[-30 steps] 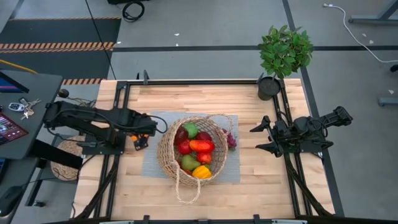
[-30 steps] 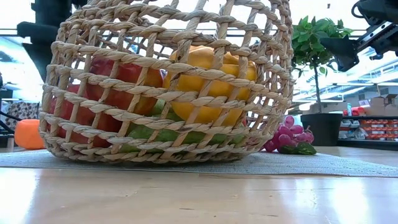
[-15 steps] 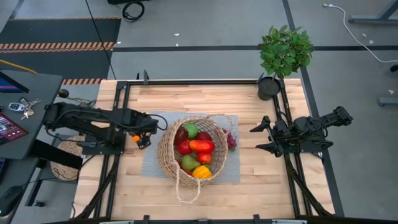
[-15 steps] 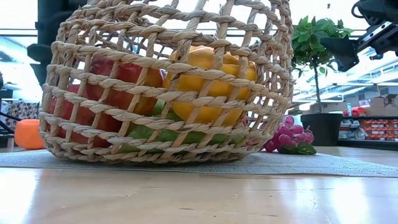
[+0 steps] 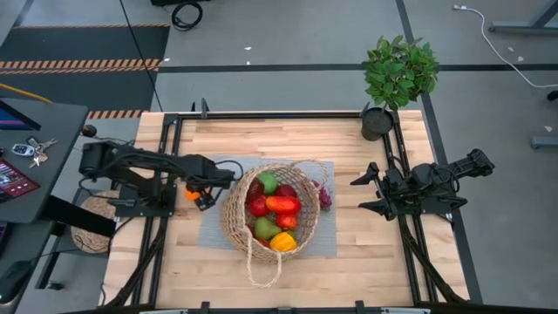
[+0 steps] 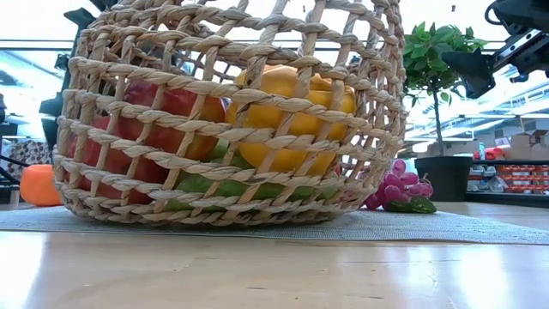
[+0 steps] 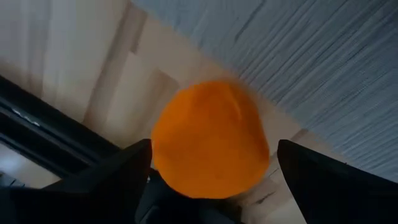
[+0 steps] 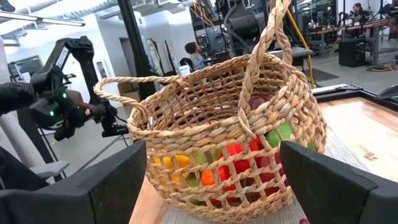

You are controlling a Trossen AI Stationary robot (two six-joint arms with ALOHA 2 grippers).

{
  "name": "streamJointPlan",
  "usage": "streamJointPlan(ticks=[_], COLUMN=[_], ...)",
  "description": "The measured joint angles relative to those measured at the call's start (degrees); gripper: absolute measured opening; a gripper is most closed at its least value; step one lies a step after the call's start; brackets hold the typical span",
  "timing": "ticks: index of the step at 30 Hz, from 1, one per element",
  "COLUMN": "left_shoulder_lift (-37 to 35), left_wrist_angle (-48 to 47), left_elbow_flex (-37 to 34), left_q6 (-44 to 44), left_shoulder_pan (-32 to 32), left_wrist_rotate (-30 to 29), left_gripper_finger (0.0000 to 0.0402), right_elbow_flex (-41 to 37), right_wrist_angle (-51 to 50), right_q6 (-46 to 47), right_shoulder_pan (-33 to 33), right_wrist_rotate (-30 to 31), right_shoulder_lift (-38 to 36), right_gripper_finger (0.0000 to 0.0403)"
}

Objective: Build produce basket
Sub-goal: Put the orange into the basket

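The robot's left gripper needs to grab the orange fruit by its rounded sides next, so that it can then add the orange fruit to the produce basket.
The wicker basket (image 5: 270, 214) stands on a grey mat (image 5: 218, 234) at mid-table, and red, green, orange and yellow produce (image 5: 277, 206) fills it. An orange fruit (image 7: 208, 140) lies on the wood at the mat's left edge (image 5: 189, 194). My left gripper (image 5: 197, 195) points down over it, open, one finger on either side of the fruit (image 7: 214, 149). Purple grapes (image 5: 323, 196) lie on the mat against the basket's right side. My right gripper (image 5: 366, 192) waits open and level at the right, facing the basket (image 8: 230, 143).
A potted plant (image 5: 397, 78) stands at the table's far right corner. A round woven stool stands off the table's left side. Black frame rails (image 5: 166, 157) run along the table's edges. The basket's long handle (image 5: 261, 262) lies toward the near edge.
My left gripper has come down toward the orange fruit beside the basket, tipping steeper as it sinks, and stays open. The fruit, the basket and my right arm have kept still.
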Motion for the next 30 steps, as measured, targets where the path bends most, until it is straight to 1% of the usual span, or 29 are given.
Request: streamJointPlan(ticks=[5, 10, 14, 23, 27, 30], left_shoulder_lift=[5.8, 9.01, 9.52, 9.53, 9.53, 9.57], left_wrist_angle=[-1.67, -4.01, -4.0, -3.84, -4.04, -4.91], left_elbow_flex=[0.03, 0.01, 0.01, 0.01, 0.29, 1.95], left_q6=[0.57, 0.74, 1.4, 1.68, 1.7, 2.15], left_shoulder_pan=[0.0, 0.0, 0.0, 0.0, 0.0, -0.02], left_wrist_rotate=[1.33, 2.02, 2.6, 2.9, 3.12, 3.42], left_gripper_finger=[0.0355, 0.0354, 0.034, 0.0284, 0.0273, 0.0272], right_elbow_flex=[0.0, 0.02, 0.02, 0.02, 0.02, 0.02], right_wrist_angle=[0.37, 0.61, 0.83, 0.81, 0.8, 0.81], right_q6=[0.0, 0.0, -0.02, -0.01, 0.0, 0.0], right_shoulder_pan=[0.0, 0.0, 0.0, 0.0, 0.0, 0.0], right_wrist_rotate=[0.0, -0.02, -0.02, -0.02, -0.03, -0.04], right_shoulder_lift=[0.0, -0.02, 0.0, 0.0, 0.0, 0.0], right_gripper_finger=[0.037, 0.037, 0.037, 0.037, 0.037, 0.037])
